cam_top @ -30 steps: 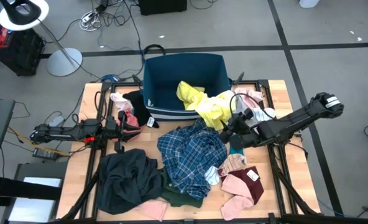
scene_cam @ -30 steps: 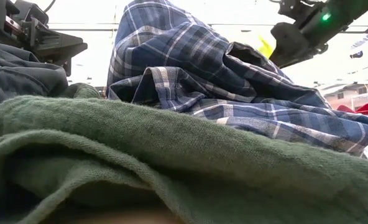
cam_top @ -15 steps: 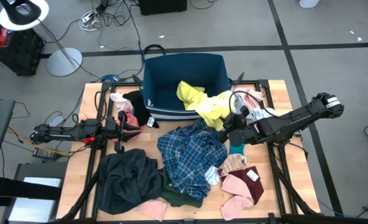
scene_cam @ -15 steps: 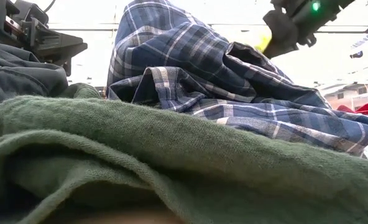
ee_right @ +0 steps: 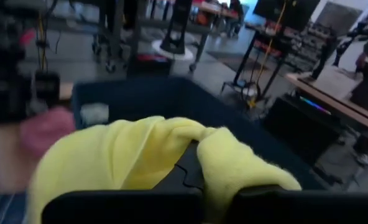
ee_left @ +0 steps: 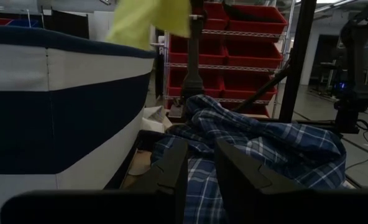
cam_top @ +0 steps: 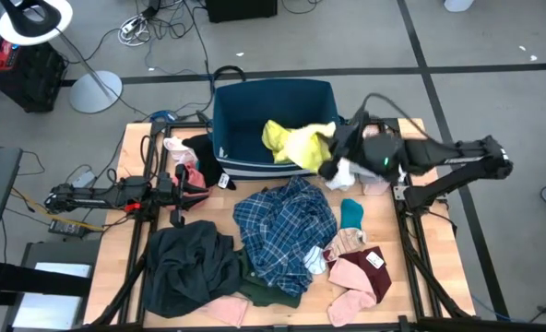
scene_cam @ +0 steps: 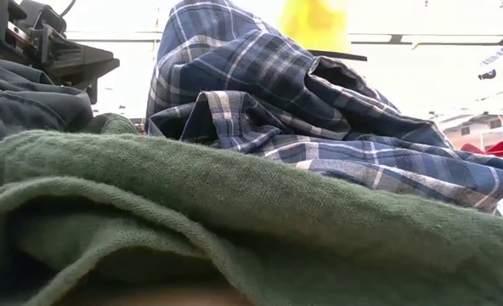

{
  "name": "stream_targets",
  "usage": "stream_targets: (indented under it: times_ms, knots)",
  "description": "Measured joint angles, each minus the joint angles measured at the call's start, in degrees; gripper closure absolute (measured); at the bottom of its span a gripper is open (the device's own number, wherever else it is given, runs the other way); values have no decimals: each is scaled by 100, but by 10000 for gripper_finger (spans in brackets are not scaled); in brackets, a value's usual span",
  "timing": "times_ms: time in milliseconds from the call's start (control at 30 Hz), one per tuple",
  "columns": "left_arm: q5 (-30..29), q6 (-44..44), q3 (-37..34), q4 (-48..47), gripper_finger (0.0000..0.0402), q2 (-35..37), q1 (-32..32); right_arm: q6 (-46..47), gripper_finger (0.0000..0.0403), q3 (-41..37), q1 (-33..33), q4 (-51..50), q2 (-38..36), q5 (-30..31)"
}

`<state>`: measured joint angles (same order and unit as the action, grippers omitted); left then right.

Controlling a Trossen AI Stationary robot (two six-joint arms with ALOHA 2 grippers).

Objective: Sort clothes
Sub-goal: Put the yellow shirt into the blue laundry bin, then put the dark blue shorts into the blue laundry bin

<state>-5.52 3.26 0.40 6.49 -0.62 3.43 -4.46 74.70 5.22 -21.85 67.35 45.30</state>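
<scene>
My right gripper needs to move the yellow piece farther inside before it opens, because the yellow piece's fold [cam_top: 317,146] at my fingertips hangs over the bin's rim [cam_top: 292,169].
The clothes lie loose on the wooden table: a blue-white plaid shirt [cam_top: 282,226] [scene_cam: 302,110] [ee_left: 277,143] in the middle and a dark green top [scene_cam: 234,221] near the front edge. My right gripper [cam_top: 331,157] [ee_right: 187,177] is raised at the front right corner of the dark blue bin [cam_top: 231,120], shut on the yellow piece [cam_top: 296,146] [scene_cam: 319,24]. My left gripper [cam_top: 188,189] [ee_left: 199,174] waits at the table's left, open, its fingers pointing at the plaid shirt with nothing between them. My right gripper holds a bunched fold of the yellow piece [ee_right: 171,149], which drapes over the right finger only and leaves the left one showing. The cloth is lifted off the table and hangs slack below the gripper. I cannot tell whether its far end [cam_top: 273,134] rests in the bin.
A dark grey garment [cam_top: 190,263] lies at the front left, and pink and maroon pieces [cam_top: 356,277] and a teal sock [cam_top: 351,214] at the front right. Pink and black items [cam_top: 185,152] lie left of the bin. Red shelf bins [ee_left: 252,37] stand beyond the table.
My right gripper has shut on the yellow piece beside the plaid shirt, then risen and gone toward the table's far edge and the bin. The yellow piece has been lifted off the table and the bin's front rim and now hangs from the gripper.
</scene>
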Motion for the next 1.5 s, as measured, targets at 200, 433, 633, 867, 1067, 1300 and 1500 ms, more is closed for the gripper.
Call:
stream_targets:
  times_ms: [200, 433, 633, 867, 1067, 1300, 1500]
  knots:
    - [-1, -1, 0, 1, 316, 0, 1, -275, 401, 274, -1160, 510, 337, -1261]
    - [-1, 0, 0, -1, 316, 0, 0, 262, 382, 481, -1990, 670, 1468, -2190]
    - [-1, 0, 0, -1, 316, 0, 1, 419, 347, 507, -2257, 623, 2258, -2201]
    - [-2, 0, 0, 1, 316, 0, 1, 643, 272, 507, -2260, 434, 2497, -2547]
    - [-2, 1, 0, 1, 316, 0, 1, 648, 201, 509, -2224, 75, 2135, -2807]
    - [-2, -1, 0, 1, 316, 0, 1, 783, 170, 509, -1981, -818, 1163, -2911]
    - [-2, -1, 0, 5, 316, 0, -1, 1369, 180, 509, -1523, -1680, 39, -2826]
